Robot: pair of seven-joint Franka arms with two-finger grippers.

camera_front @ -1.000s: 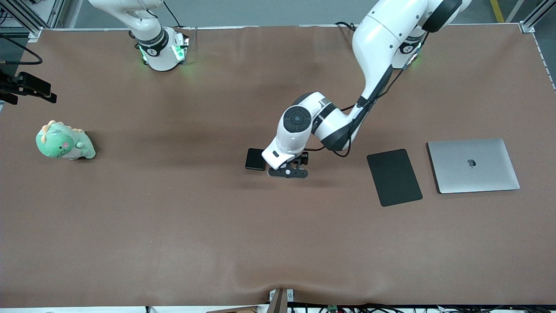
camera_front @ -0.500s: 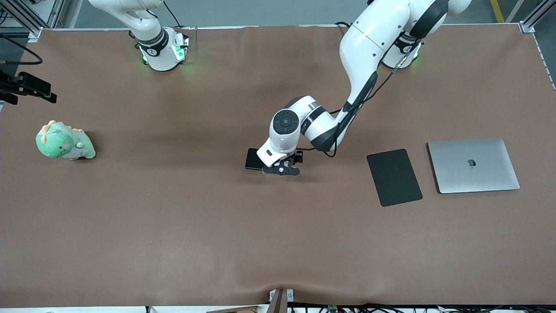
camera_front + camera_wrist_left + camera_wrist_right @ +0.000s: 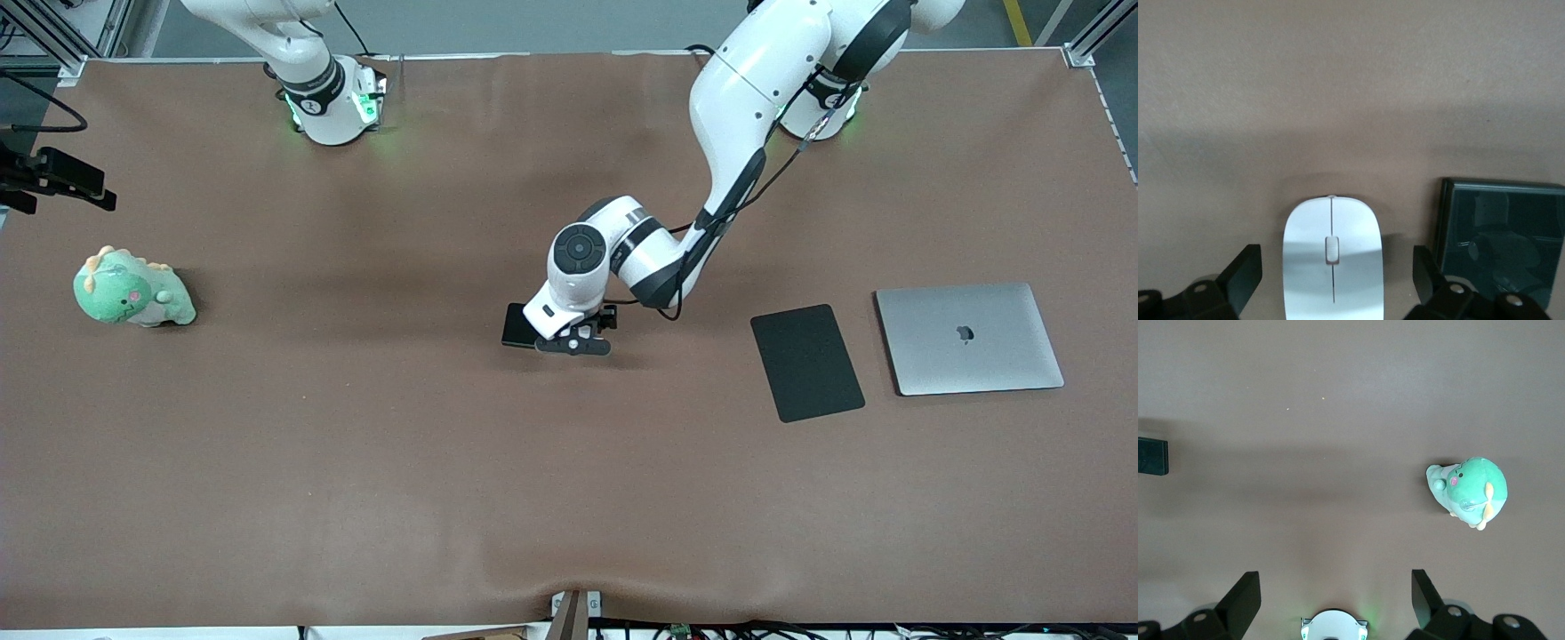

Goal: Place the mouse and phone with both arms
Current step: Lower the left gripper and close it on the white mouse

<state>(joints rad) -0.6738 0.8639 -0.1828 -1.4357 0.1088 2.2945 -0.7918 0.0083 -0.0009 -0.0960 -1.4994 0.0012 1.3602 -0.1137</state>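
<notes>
My left gripper grabs the white mouse by its long side edges next, to place it on the matte black pad (image 3: 808, 364).
The white mouse (image 3: 1333, 257) lies on the brown table between the spread fingers of my left gripper (image 3: 1335, 275), which is open and not touching it. The black phone (image 3: 1501, 233) lies flat right beside the mouse, toward the right arm's end. In the front view the left gripper (image 3: 578, 342) hangs low over the table's middle and hides the mouse; part of the phone (image 3: 517, 325) shows next to it. My right gripper (image 3: 1335, 597) is open and empty, waiting high above its own base; it shows at the left edge of the front view.
A matte black pad (image 3: 806, 362) and a closed silver laptop (image 3: 967, 338) lie toward the left arm's end. A green plush dinosaur (image 3: 132, 289) sits toward the right arm's end and also shows in the right wrist view (image 3: 1468, 490).
The left arm has moved its open gripper toward the right arm's end, closer to the phone, now partly covering it. The right arm has not moved.
</notes>
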